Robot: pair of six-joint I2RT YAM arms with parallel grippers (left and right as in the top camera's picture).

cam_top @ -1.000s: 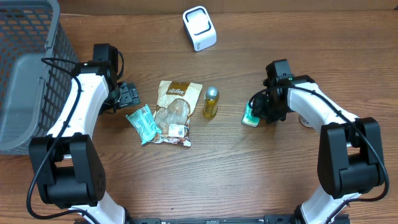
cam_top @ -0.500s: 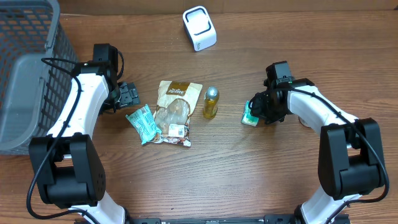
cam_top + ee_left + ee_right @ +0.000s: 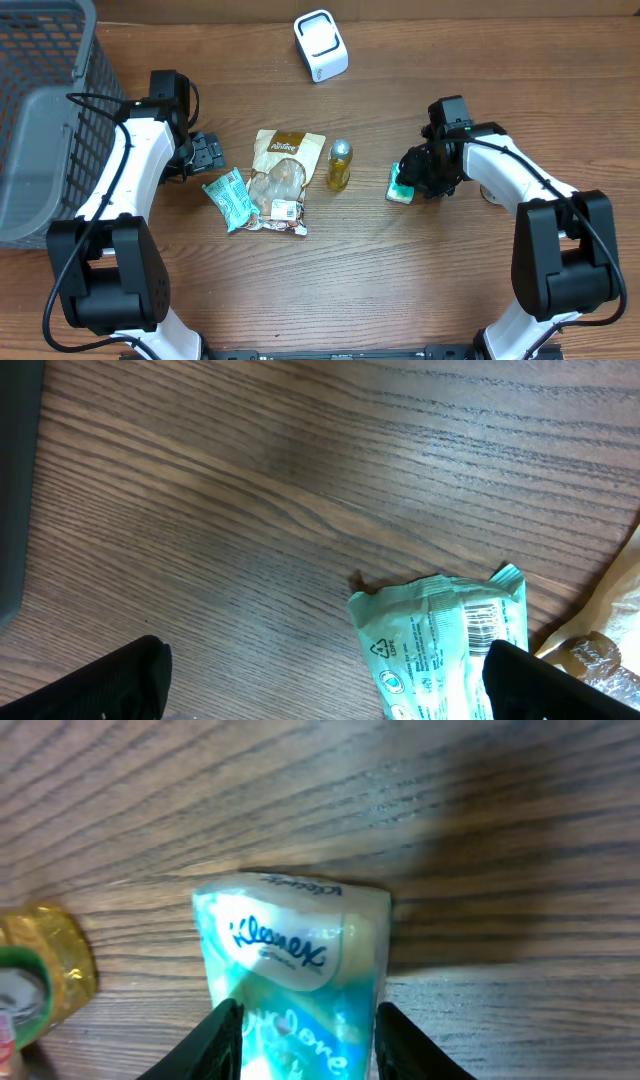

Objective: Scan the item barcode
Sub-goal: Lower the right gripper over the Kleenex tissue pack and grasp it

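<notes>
The Kleenex tissue pack should be grabbed next by my right gripper, across its long sides. Its lettered end stays free to show the barcode to the scanner (image 3: 320,45).
A teal and white Kleenex tissue pack (image 3: 399,186) (image 3: 290,955) lies flat on the wooden table right of centre. My right gripper (image 3: 419,171) (image 3: 308,1045) sits low over it, open, with one black finger close along each long side of the pack. My left gripper (image 3: 207,153) (image 3: 330,690) is wide open at the left, just above a teal tissue pack (image 3: 229,199) (image 3: 450,645) whose barcode faces up. The tissue pack's edge lies under the right fingertip. The white scanner (image 3: 320,45) stands at the back centre.
A grey mesh basket (image 3: 40,120) fills the far left. A brown snack bag (image 3: 279,181) and a small yellow bottle (image 3: 339,165) (image 3: 40,960) lie between the two grippers. A small round white object (image 3: 491,193) sits beside the right arm.
The right gripper has spread its fingers on the tissue pack, and the pack has shifted slightly to the left. The left arm has not moved.
</notes>
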